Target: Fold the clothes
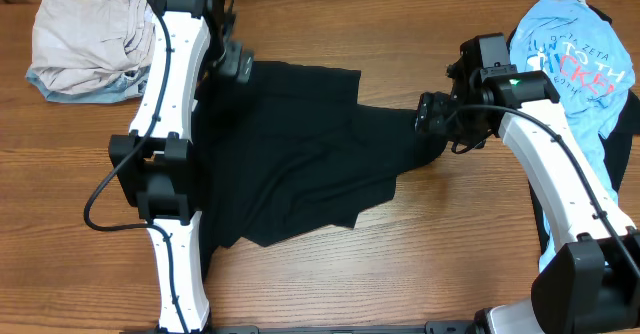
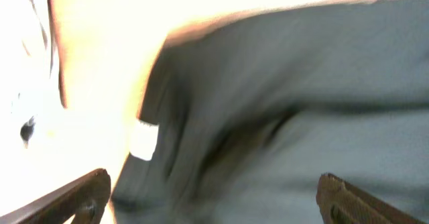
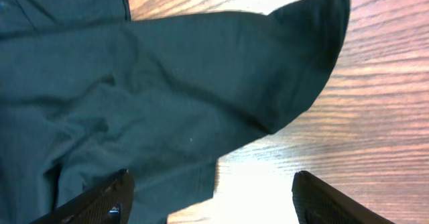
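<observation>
My left gripper grabs the black shirt's far edge (image 2: 194, 53) next, at the shirt's sleeve, to stretch the shirt open between grippers for folding.
A black shirt (image 1: 300, 154) lies spread across the middle of the wooden table. My left gripper (image 1: 236, 62) hovers open over its far left corner. The left wrist view is blurred; it shows dark fabric (image 2: 281, 117) with a white tag (image 2: 143, 142) between wide-apart fingers (image 2: 74, 197). My right gripper (image 1: 430, 114) is open at the shirt's right sleeve. In the right wrist view the sleeve (image 3: 167, 96) reaches under the left finger (image 3: 100, 200), while the other finger stands over bare wood. Neither gripper (image 3: 211, 197) holds anything.
A crumpled beige-grey pile (image 1: 85, 39) sits at the far left corner. A light blue T-shirt with red and white lettering (image 1: 570, 64) lies at the far right on a dark cloth (image 1: 628, 124). Bare wood (image 1: 420, 254) runs along the front.
</observation>
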Controlling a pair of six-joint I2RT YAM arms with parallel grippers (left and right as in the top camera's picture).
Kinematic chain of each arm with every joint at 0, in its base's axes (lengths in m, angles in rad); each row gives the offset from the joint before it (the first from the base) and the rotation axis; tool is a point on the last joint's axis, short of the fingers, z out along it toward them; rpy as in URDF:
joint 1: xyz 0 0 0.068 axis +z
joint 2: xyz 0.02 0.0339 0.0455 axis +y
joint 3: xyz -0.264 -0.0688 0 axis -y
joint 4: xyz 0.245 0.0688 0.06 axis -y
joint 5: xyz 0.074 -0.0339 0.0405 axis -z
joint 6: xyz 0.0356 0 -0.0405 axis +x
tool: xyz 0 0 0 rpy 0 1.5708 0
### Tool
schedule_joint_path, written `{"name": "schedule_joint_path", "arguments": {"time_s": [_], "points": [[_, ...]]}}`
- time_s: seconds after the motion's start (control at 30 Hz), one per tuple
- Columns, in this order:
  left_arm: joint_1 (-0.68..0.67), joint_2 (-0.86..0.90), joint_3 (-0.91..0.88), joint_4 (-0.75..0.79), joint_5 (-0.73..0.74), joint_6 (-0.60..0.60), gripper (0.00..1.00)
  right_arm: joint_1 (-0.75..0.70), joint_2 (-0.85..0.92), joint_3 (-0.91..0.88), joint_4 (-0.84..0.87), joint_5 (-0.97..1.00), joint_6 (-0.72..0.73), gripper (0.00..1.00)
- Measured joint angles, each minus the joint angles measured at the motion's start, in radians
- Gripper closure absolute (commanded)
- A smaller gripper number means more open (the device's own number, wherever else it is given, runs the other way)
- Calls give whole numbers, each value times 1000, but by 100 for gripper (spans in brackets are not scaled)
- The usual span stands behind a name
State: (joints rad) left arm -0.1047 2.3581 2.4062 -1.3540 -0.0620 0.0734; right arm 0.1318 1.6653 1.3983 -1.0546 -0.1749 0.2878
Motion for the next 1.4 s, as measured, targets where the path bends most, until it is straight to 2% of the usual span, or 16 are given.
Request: {"name": "schedule_joint_path", "arguments": {"time_s": [0.2, 0.37, 0.6, 0.83, 1.17, 1.37, 1.4], "points": [[-87, 1, 32, 225, 188, 78, 0, -39, 0, 0, 9, 44, 0, 21], [-197, 26, 33, 359, 245, 118, 0, -112, 0, 0, 14, 62, 0, 21], [-333, 208, 35, 470, 193, 117, 0, -190, 0, 0, 13, 78, 0, 21], [-378, 314, 33, 507, 137, 32, 2, -190, 0, 0, 12, 78, 0, 21], [-377, 314, 32, 488, 68, -69, 22, -190, 0, 0, 33, 78, 0, 22], [-377, 313, 16, 483, 47, -92, 55, -190, 0, 0, 43, 77, 0, 23], [-377, 313, 16, 483, 45, -92, 64, -190, 0, 0, 44, 78, 0, 23]]}}
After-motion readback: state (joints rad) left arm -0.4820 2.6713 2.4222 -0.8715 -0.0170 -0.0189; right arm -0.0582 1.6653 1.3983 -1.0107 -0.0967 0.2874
